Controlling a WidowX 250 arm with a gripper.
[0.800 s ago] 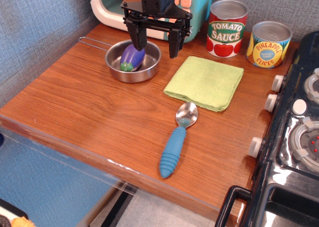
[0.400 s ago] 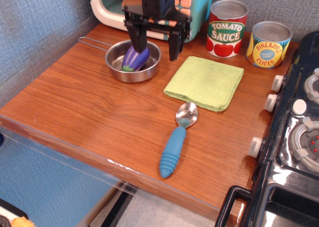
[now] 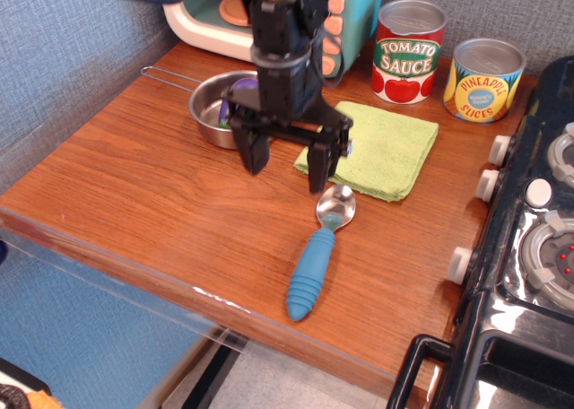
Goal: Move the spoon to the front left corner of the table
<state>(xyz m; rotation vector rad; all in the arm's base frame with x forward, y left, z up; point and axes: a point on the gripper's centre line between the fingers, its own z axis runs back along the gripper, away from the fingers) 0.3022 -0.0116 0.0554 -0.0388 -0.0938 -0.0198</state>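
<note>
The gripper grabs the spoon by its blue handle (image 3: 312, 273) next, to move the spoon to the front left corner of the table.
The spoon (image 3: 318, 252) lies on the reddish-brown table (image 3: 143, 185), right of centre. Its silver bowl points back toward the green cloth and its ribbed blue handle points at the front edge. My gripper (image 3: 285, 165) hangs open and empty above the table, just behind and left of the spoon's bowl. Its right finger (image 3: 320, 167) is close to the bowl, without touching it.
A steel pan (image 3: 215, 113) holding a purple eggplant sits behind the gripper, partly hidden by it. A green cloth (image 3: 381, 149) lies behind the spoon. Two cans (image 3: 409, 50) stand at the back. A toy oven (image 3: 215, 14) is at the back left, a black stove (image 3: 529, 248) on the right.
The gripper has moved from over the pan forward toward the front of the table and lower, now near the spoon's bowl. It stays open. The spoon has not moved.
</note>
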